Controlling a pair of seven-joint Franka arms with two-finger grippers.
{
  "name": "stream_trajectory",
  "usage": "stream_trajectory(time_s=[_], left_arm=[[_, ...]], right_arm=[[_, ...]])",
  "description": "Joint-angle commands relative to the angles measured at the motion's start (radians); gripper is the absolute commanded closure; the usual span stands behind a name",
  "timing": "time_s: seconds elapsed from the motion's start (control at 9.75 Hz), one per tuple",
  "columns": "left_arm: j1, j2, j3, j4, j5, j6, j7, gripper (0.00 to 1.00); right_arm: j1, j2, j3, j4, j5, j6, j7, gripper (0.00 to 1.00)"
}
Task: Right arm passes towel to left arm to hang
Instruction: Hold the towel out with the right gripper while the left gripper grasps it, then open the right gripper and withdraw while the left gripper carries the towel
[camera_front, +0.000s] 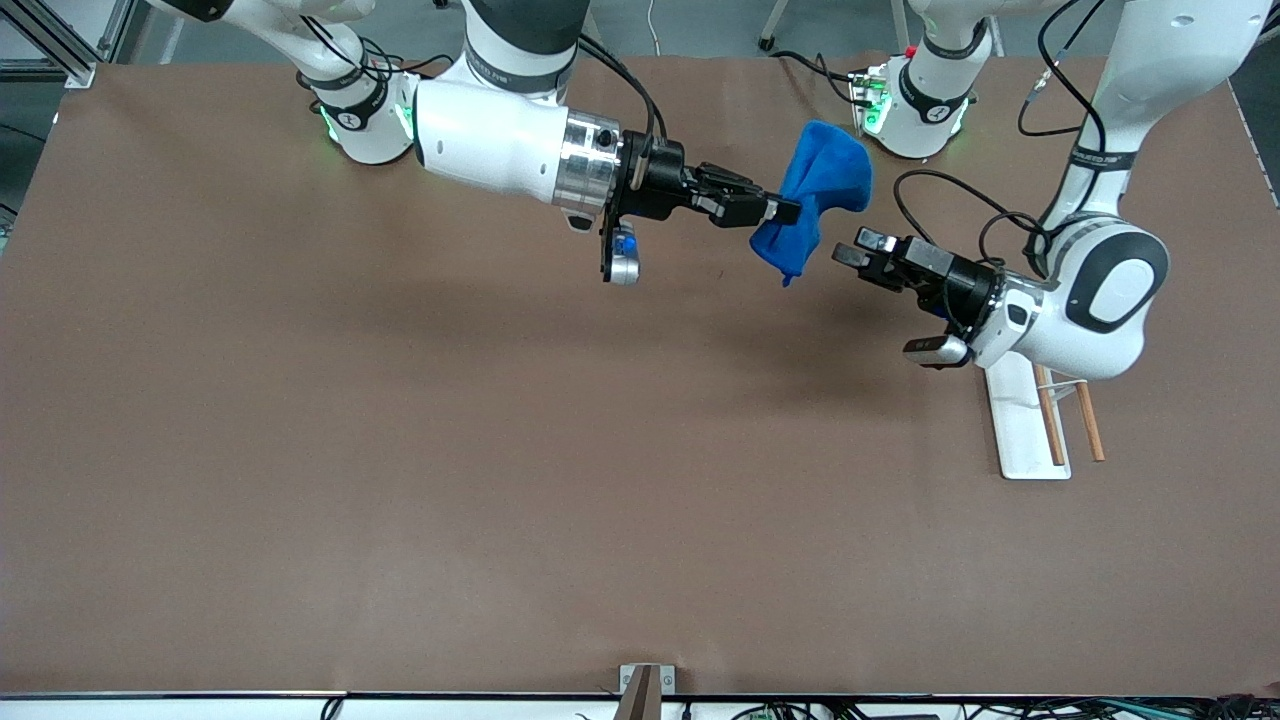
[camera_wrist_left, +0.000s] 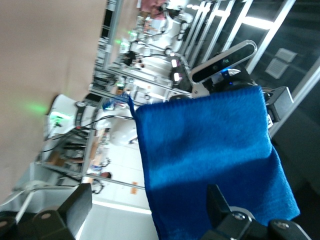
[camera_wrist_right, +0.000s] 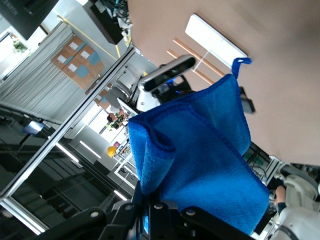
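Observation:
My left gripper next needs to grab the blue towel by the towel's end (camera_front: 786, 254) opposite its loop tag, to hang it on the rack.
My right gripper (camera_front: 788, 211) is shut on the blue towel (camera_front: 822, 190) and holds it up above the table, between the two arms' bases. The towel hangs folded from the fingers, with its loop tag (camera_wrist_right: 241, 62) at one corner. In the right wrist view the towel (camera_wrist_right: 200, 150) is pinched between the closed fingers. My left gripper (camera_front: 848, 248) is open and empty, level with the towel's lower end and a short way from it. In the left wrist view the towel (camera_wrist_left: 210, 155) fills the space ahead of the fingers (camera_wrist_left: 77, 200), apart from them.
A white rack base (camera_front: 1022, 420) with two thin wooden rods (camera_front: 1088, 420) lies on the brown table (camera_front: 400, 450) under the left arm's wrist. The right arm's base (camera_front: 365, 115) and the left arm's base (camera_front: 915, 105) stand at the table's edge farthest from the front camera.

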Motion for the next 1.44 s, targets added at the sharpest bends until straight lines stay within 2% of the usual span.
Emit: stream_trajectory(time_s=[0.0, 0.21, 0.31, 0.41, 0.51, 0.62, 0.72, 1.03, 1.13, 1.23, 1.33], left_arm=[[0.002, -0.034, -0.048, -0.099, -0.092, 0.028, 0.037, 0.07], [0.005, -0.045, -0.061, -0.102, -0.114, 0.043, 0.038, 0.27], [0.005, -0.054, -0.061, -0.096, -0.125, 0.077, 0.037, 0.43], [0.005, -0.052, -0.061, -0.082, -0.135, 0.104, 0.047, 0.79], [0.003, -0.051, -0.059, -0.07, -0.134, 0.112, 0.06, 0.86], [0.003, -0.049, -0.056, -0.065, -0.129, 0.121, 0.061, 0.97], [0.003, -0.043, -0.053, -0.047, -0.114, 0.126, 0.063, 1.0], [0.009, -0.026, -0.05, 0.02, -0.038, 0.172, 0.066, 1.0], [0.018, -0.026, -0.052, 0.042, 0.036, 0.174, 0.063, 1.0], [0.024, -0.023, -0.05, 0.065, 0.058, 0.174, 0.052, 1.0], [0.026, -0.009, -0.048, 0.097, 0.105, 0.175, 0.052, 1.0]], right_arm=[[-0.001, 0.025, 0.025, 0.007, 0.023, 0.043, -0.103, 1.0], [-0.006, 0.03, 0.025, 0.012, 0.022, 0.045, -0.105, 1.0], [-0.006, 0.03, 0.027, 0.012, 0.022, 0.045, -0.105, 1.0], [-0.007, 0.03, 0.027, 0.012, 0.022, 0.045, -0.103, 1.0], [-0.007, 0.03, 0.027, 0.012, 0.022, 0.045, -0.103, 1.0], [-0.009, 0.03, 0.027, 0.012, 0.022, 0.045, -0.103, 1.0], [-0.01, 0.03, 0.027, 0.012, 0.022, 0.043, -0.103, 0.99], [-0.024, 0.025, 0.025, 0.007, 0.016, 0.022, -0.123, 0.98], [-0.027, 0.019, 0.025, 0.001, 0.012, 0.016, -0.123, 0.6], [-0.038, -0.028, 0.018, -0.038, -0.032, 0.008, -0.129, 0.01], [-0.091, -0.053, 0.018, -0.075, -0.13, -0.057, -0.134, 0.0]])
